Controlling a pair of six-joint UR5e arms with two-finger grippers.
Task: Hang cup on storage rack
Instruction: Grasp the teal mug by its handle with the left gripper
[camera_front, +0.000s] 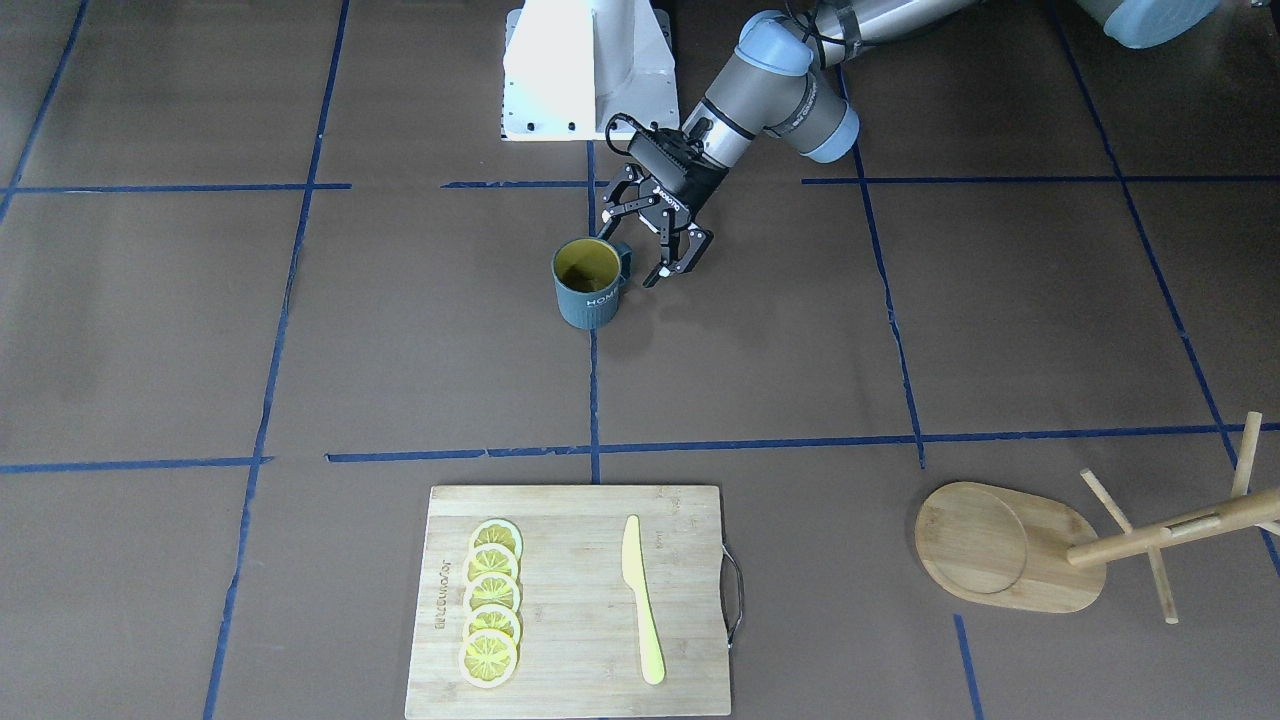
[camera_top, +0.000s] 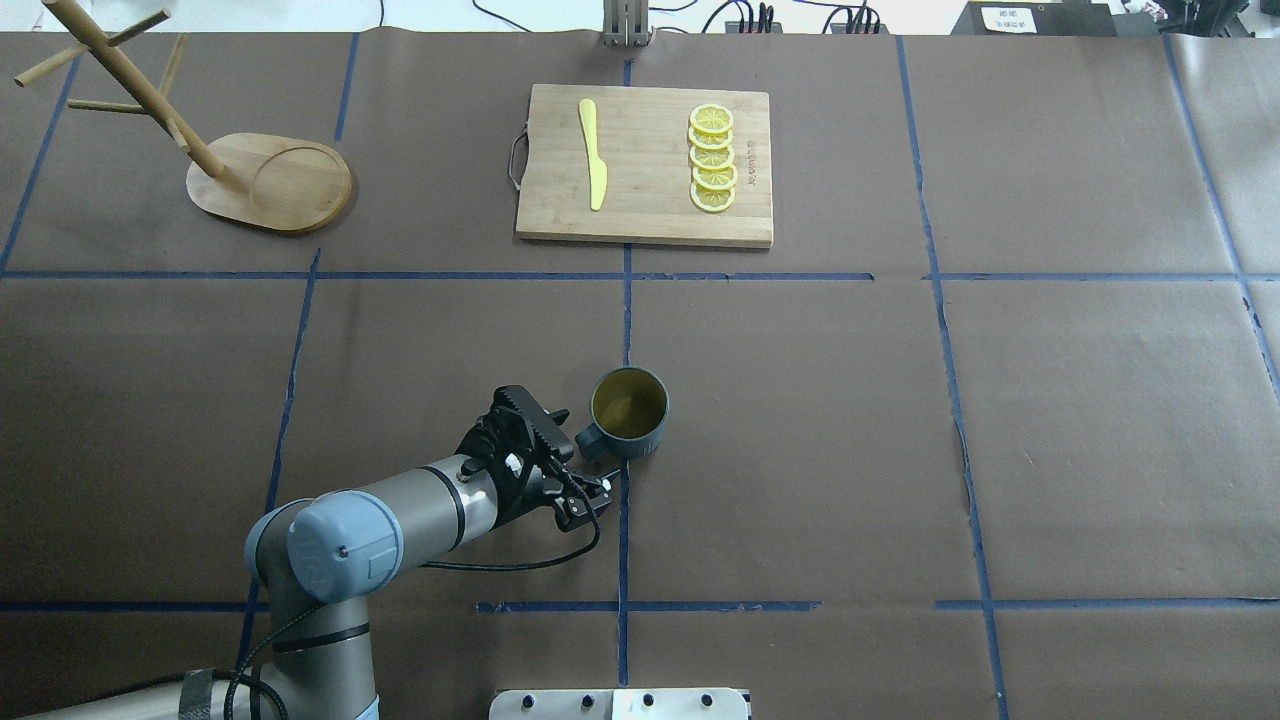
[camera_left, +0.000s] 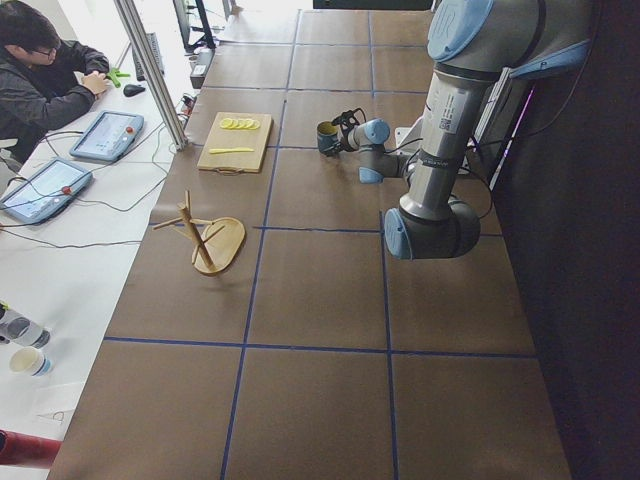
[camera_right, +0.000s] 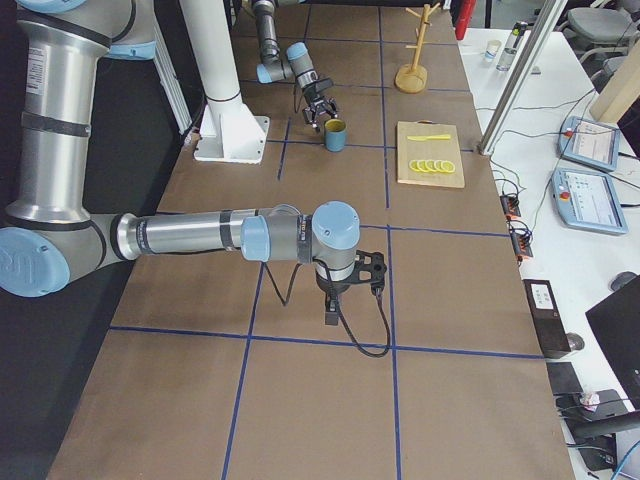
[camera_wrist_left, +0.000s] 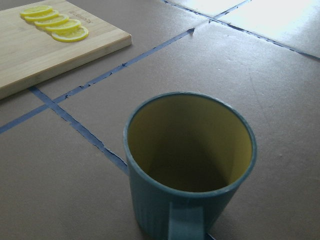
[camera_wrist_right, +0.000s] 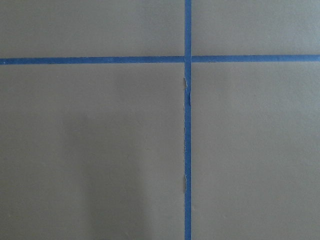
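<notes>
The cup's round body (camera_front: 587, 295) is wide and its side curves, so my left gripper should next grab the cup's slim, flat-sided handle (camera_front: 624, 260) to hang the cup.
The dark teal cup (camera_top: 628, 410) with a yellow inside stands upright on the brown table, with "HOME" on its side (camera_front: 590, 285). Its handle (camera_top: 588, 438) points toward my left gripper (camera_top: 582, 450), which is open and low, with the handle at or between its fingertips; I see no grip. In the left wrist view the cup (camera_wrist_left: 190, 165) takes up the lower middle of the frame, handle nearest. The bamboo storage rack (camera_top: 270, 180) stands upright at the far left corner, its pegs bare. My right gripper (camera_right: 350, 300) shows only in the exterior right view, high above the table and open.
A rectangular bamboo cutting board (camera_top: 560, 200) lies beyond the cup, with several lemon slices (camera_top: 712, 160) and a yellow knife (camera_top: 593, 155). Blue tape lines cross the table. The robot's white base (camera_front: 590, 70) is behind the cup. An operator sits past the far edge (camera_left: 45, 70).
</notes>
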